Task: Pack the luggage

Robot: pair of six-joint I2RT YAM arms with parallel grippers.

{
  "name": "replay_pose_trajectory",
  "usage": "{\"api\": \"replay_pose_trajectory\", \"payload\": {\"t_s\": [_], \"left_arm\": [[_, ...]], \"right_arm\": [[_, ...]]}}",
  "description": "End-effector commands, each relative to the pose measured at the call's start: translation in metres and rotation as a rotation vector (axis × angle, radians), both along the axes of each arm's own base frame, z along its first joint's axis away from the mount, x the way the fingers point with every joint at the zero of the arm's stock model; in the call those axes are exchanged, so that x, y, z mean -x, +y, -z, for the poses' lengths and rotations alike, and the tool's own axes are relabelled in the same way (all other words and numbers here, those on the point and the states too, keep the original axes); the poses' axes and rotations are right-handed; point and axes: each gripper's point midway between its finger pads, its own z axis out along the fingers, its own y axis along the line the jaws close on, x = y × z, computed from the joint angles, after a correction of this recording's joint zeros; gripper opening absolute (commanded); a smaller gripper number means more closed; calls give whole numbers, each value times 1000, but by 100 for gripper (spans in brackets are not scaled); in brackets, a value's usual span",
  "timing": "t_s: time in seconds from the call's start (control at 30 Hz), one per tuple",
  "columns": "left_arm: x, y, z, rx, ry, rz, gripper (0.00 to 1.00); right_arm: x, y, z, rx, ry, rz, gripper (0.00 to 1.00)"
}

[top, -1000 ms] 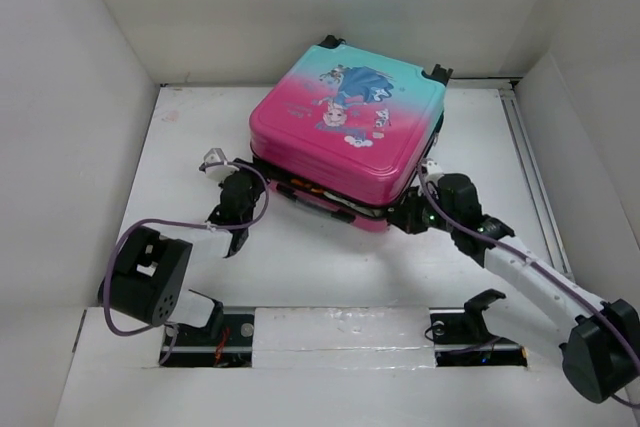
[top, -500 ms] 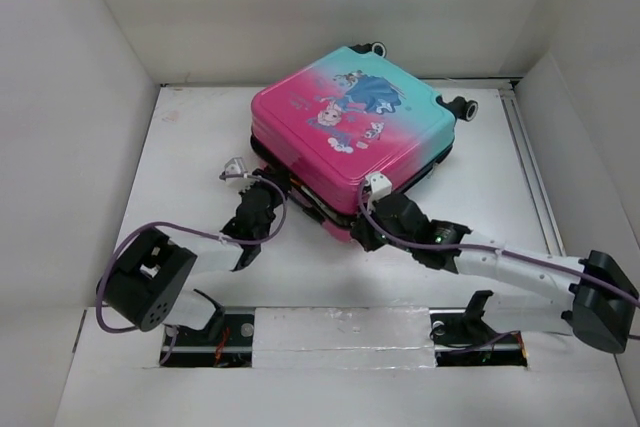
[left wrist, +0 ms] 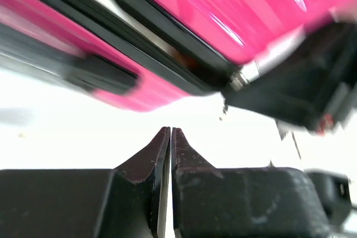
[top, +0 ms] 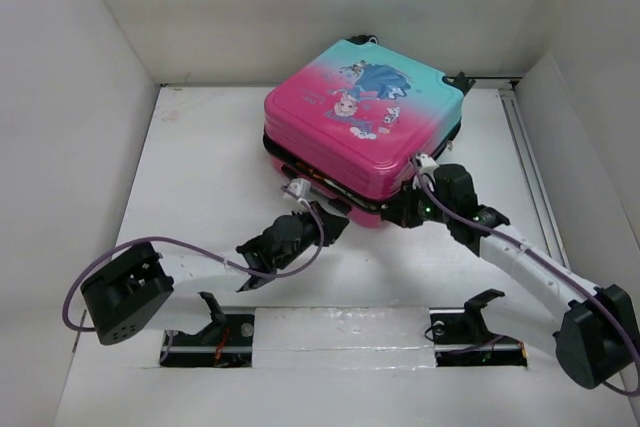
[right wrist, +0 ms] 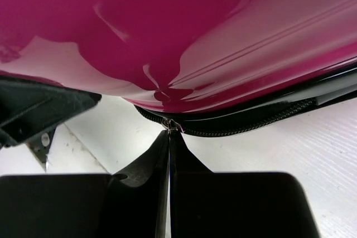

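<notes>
My right gripper should keep holding and move about 8 cm to the left before it opens, as the dark gap at the luggage's near edge is open. The zipper pull [right wrist: 172,126] would stay at the luggage's corner, short of its place, if I opened now.
The luggage [top: 365,127] lies flat at the back middle of the table with the printed pink-to-teal shell facing up. Its lid is ajar along the near edge, where a dark gap shows. My right gripper [top: 394,215] is at the near right corner. In the right wrist view it [right wrist: 170,133] is shut on the small metal zipper pull [right wrist: 172,126] of the black zipper [right wrist: 251,118], under the pink shell [right wrist: 184,32]. My left gripper [top: 335,226] is just before the near corner, shut and empty [left wrist: 170,132], below the pink shell [left wrist: 234,9].
White walls close in the table on the left, back and right. A metal rail [top: 530,162] runs along the right side. The arm bases and their cable mounts [top: 470,322] sit at the near edge. The right gripper's black body [left wrist: 301,90] shows in the left wrist view.
The luggage has turned and shifted right and back. My left gripper moved right to the near corner. My right gripper is nearly back where it was.
</notes>
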Motion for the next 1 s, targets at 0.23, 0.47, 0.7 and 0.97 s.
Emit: {"api": "replay_pose_trajectory", "payload": {"t_s": [0.23, 0.47, 0.7, 0.97], "left_arm": [[-25, -37, 14, -124, -8, -7, 0], [-38, -78, 12, -60, -28, 62, 0], [-50, -96, 18, -21, -6, 85, 0], [-59, -100, 10, 81, 3, 108, 0]], "right_arm": [[-14, -16, -33, -44, -220, 61, 0], [35, 24, -24, -81, -148, -69, 0], [80, 84, -53, -130, -180, -212, 0], [65, 124, -89, -218, -268, -124, 0]]}}
